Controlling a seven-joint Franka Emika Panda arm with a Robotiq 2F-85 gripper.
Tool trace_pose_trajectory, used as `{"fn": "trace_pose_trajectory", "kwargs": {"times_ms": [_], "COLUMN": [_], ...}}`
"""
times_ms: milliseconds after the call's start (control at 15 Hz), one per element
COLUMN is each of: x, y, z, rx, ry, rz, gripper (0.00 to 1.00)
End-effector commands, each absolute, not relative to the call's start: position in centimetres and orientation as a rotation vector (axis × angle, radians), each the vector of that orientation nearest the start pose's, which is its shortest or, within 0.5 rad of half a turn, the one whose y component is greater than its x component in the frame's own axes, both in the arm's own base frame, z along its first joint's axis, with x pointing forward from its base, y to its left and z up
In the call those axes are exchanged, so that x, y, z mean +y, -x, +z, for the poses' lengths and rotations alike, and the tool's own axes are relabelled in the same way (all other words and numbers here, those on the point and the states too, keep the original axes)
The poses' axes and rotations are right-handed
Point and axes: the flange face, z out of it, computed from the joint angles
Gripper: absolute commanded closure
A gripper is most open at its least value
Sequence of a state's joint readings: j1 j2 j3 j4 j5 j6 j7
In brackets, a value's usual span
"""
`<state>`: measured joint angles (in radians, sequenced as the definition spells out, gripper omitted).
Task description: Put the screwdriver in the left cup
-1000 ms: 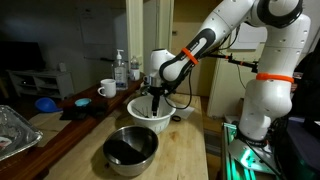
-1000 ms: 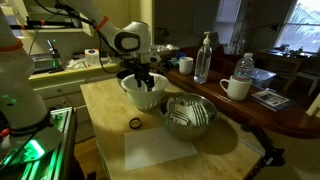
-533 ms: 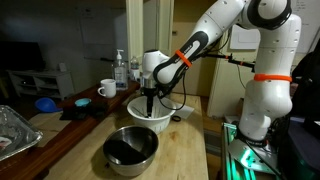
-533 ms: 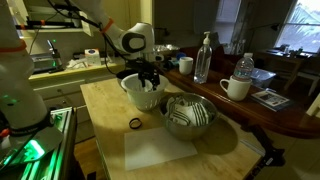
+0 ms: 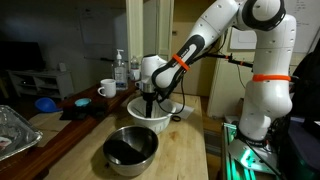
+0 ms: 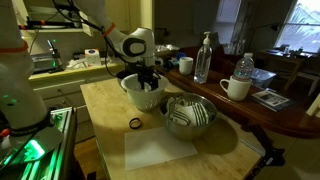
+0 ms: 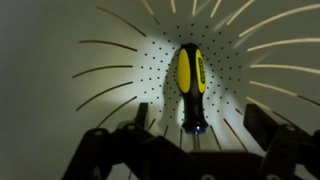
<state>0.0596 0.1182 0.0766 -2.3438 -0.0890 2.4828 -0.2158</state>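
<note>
My gripper should move about 3 cm outward and come down about 1 cm before it closes on the screwdriver, because in the wrist view its fingers stop above the screwdriver's neck, and the colander's bottom shows around the neck.
The screwdriver (image 7: 189, 85) has a yellow and black handle and lies on the floor of the white colander (image 7: 80, 90). It is hidden inside the colander in both exterior views. My gripper (image 7: 200, 120) is open, with one finger on each side of the handle's end and a clear gap to it. It reaches down into the colander (image 5: 150, 112) in both exterior views (image 6: 146, 80). The white mug with a handle (image 5: 107, 88) stands apart on the dark counter and also shows in an exterior view (image 6: 236, 88).
A steel bowl (image 5: 131, 148) sits beside the colander on the wooden table (image 6: 110, 125). A clear pump bottle (image 5: 121, 68), a blue bowl-like thing (image 5: 46, 103) and a foil tray (image 5: 12, 130) stand on the counter. A black ring (image 6: 134, 123) lies on the table.
My gripper has shifted slightly in the colander and gone down a little. Nothing else has moved.
</note>
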Motion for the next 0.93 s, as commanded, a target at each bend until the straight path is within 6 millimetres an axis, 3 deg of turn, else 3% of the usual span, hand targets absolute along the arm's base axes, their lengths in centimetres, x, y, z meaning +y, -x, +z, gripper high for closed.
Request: {"fn": "trace_pose_trajectory", "kwargs": {"times_ms": [0,267,333,667,867], "x": [5.7,6.1,6.2,6.7,6.7], "y": [-51.3,-52.4,-52.6,-52.9,-52.5], "z": [27.0,26.9,27.0,27.4,27.7], "rx": [-0.629,-0.661,-0.676,-0.709,-0.691], "ry": [3.087,3.067,3.064,3.054,3.051], "rz": [-0.085,-0.153,-0.166,-0.172,-0.159], "gripper": [0.06,0.14,0.21,0.67,0.89]}}
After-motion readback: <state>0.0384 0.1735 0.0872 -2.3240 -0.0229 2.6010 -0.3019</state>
